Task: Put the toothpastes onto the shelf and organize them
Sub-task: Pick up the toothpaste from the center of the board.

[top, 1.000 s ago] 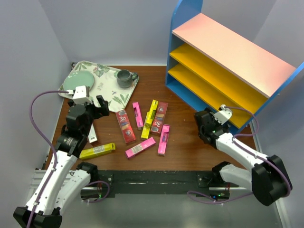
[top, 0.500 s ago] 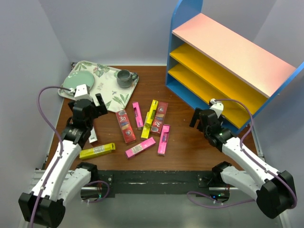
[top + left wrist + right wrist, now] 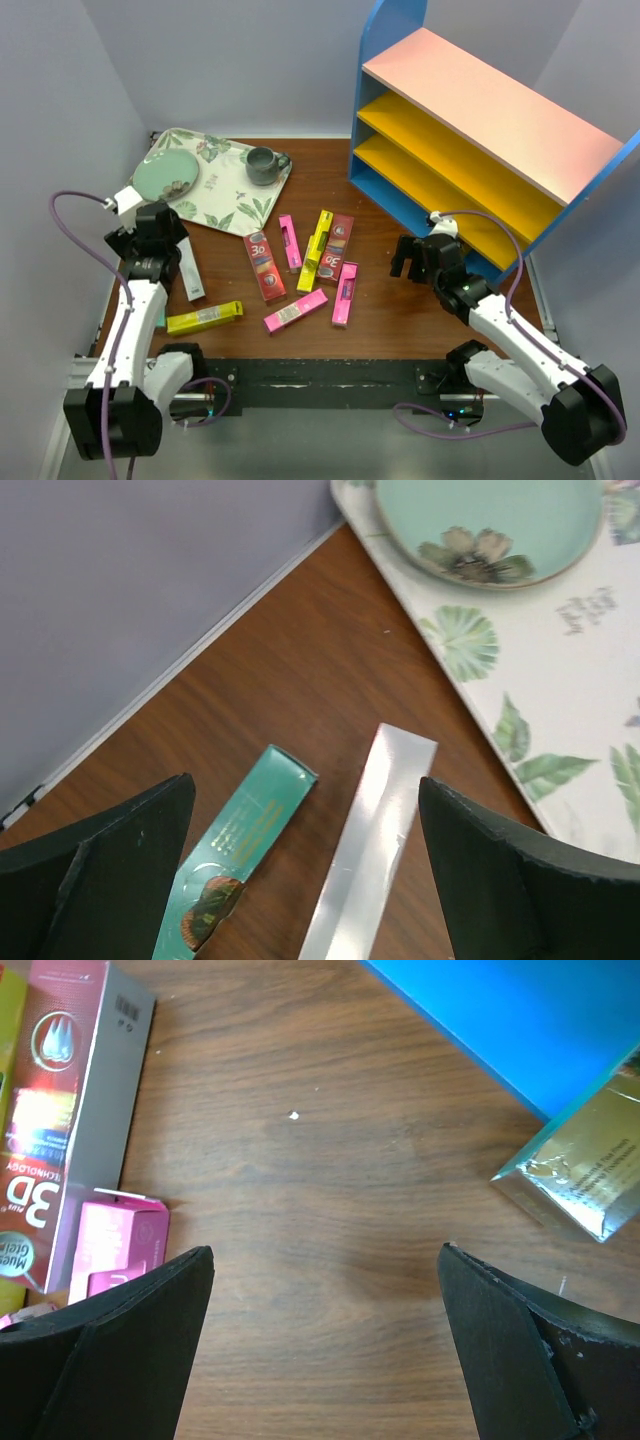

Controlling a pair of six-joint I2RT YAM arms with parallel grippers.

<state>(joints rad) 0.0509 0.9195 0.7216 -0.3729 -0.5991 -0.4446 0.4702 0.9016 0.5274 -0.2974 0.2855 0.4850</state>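
I should grab the teal carton with my left gripper by its end nearest the tray (image 3: 266, 799). The carton's other end then stays free, so I can hand the carton over to my right gripper.
Several toothpastes lie loose mid-table: two dark red cartons (image 3: 264, 266), a yellow one (image 3: 316, 250), pink ones (image 3: 345, 292) and another yellow one (image 3: 204, 317) near the front. The shelf (image 3: 480, 120) stands at the back right, a carton on its bottom board. My left gripper (image 3: 165, 255) hangs open at the table's left edge; in the left wrist view the gripper (image 3: 305, 782) is over a teal carton (image 3: 235, 865) and a white carton (image 3: 370, 845). My right gripper (image 3: 408, 262) is open over bare wood (image 3: 325, 1250), with a dark red carton (image 3: 70, 1130) and a pink carton (image 3: 115, 1245) to its left.
A floral tray (image 3: 235, 205) with a pale green plate (image 3: 165, 178) and a grey mug (image 3: 262, 165) sits at the back left. Another carton (image 3: 585, 1180) lies in the shelf, its end sticking out. Walls close in on the left and the back.
The left arm has swung left, away from the tray's edge toward the wall. The right arm has moved left toward the cartons. Both grippers stayed open.
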